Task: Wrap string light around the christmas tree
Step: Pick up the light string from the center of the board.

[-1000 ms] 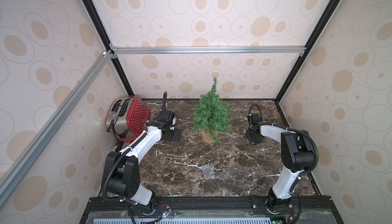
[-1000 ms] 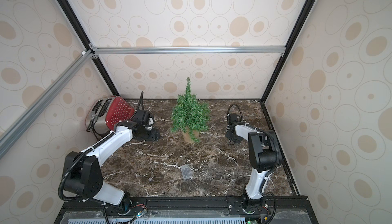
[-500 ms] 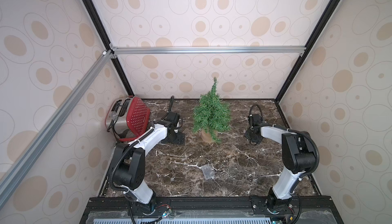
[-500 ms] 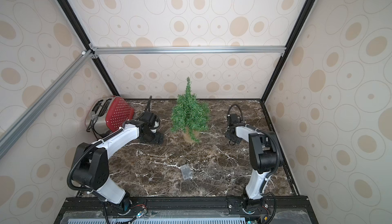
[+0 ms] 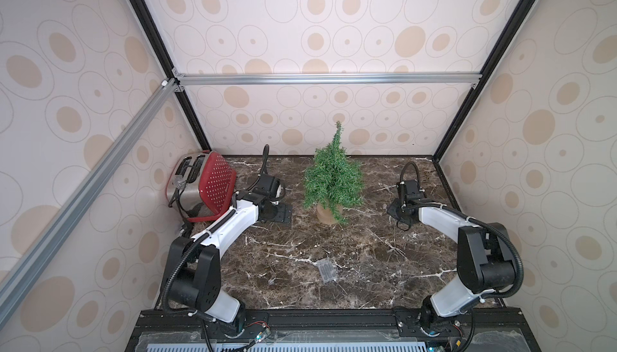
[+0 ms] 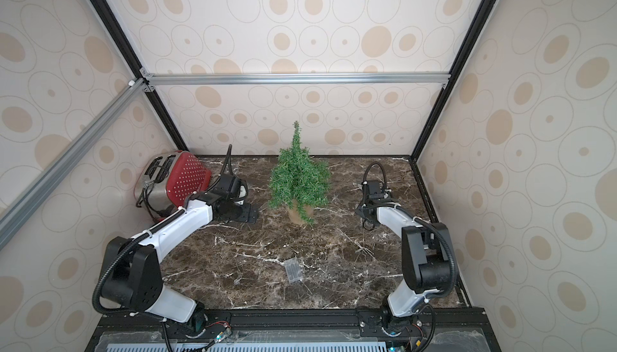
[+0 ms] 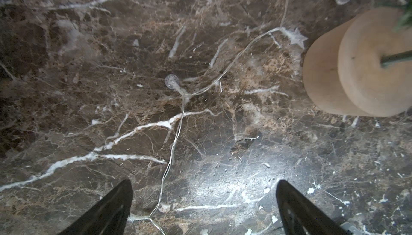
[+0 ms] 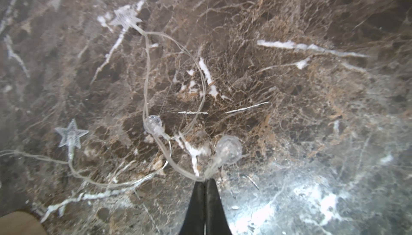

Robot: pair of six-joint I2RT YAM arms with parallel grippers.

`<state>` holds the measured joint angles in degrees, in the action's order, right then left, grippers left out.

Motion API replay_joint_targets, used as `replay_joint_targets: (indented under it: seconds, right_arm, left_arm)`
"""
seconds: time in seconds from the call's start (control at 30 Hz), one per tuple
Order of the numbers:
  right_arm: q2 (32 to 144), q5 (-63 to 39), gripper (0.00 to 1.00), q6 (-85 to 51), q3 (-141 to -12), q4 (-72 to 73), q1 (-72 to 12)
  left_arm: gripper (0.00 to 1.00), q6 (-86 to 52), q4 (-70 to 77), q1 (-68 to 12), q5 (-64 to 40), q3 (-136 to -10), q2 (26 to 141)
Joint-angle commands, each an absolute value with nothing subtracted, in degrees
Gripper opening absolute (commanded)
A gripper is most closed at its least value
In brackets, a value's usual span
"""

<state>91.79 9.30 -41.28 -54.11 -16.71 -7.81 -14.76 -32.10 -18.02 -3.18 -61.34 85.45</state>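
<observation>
My left gripper grabs the wire by the ball bulb [image 7: 182, 108] next, to wrap it. That spot is across the tree from my right gripper.
The christmas tree [image 5: 332, 180] [image 6: 298, 183] stands upright on its tan base [image 7: 356, 66] at the back middle of the marble table. The string light [image 7: 176, 133] lies as a thin wire with clear bulbs on the table. Its clear battery box [image 5: 326, 269] [image 6: 293, 268] lies in front of the tree. My left gripper [image 7: 204, 184] [image 5: 282, 213] is open just left of the tree base, low over the table, and the wire runs between its fingers. My right gripper [image 8: 206, 180] [image 5: 400, 222], right of the tree, is shut on the wire beside a ball bulb [image 8: 229, 149].
A red toaster [image 5: 203, 186] [image 6: 177, 183] stands at the back left, close behind my left arm. Star bulbs [image 8: 71, 134] and loose wire loops lie on the marble between my right gripper and the tree. Walls enclose the table on three sides.
My left gripper has moved right toward the tree base and opened wider. My right gripper has closed on the wire and risen a little.
</observation>
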Motion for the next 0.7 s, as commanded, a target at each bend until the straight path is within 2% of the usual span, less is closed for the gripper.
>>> replay_joint_targets:
  seconds: [0.0, 0.23, 0.33, 0.53, 0.67]
  right_arm:
    - [88.6, 8.0, 0.00, -39.5, -52.3, -14.7, -8.2]
    - [83.5, 6.2, 0.00, -35.5, -50.6, -12.8, -8.2]
    - [80.7, 5.6, 0.00, -34.8, -50.3, -13.2, -8.2]
    - [75.3, 6.2, 0.00, -32.6, -50.7, -15.9, -8.3]
    - [73.6, 6.6, 0.00, -31.0, -51.4, -18.1, -8.3]
  left_arm:
    - [0.99, -13.9, -25.0, -17.9, -3.3, -58.1, 81.1]
    - [0.99, -12.2, -12.2, -17.9, 0.1, -48.2, 71.6]
    - [0.99, -11.8, -12.8, -17.8, 1.5, -47.6, 71.3]
    - [0.97, -12.3, -25.9, -17.8, 0.1, -57.8, 83.9]
    - [0.90, -12.1, -30.3, -17.8, -0.1, -62.4, 92.1]
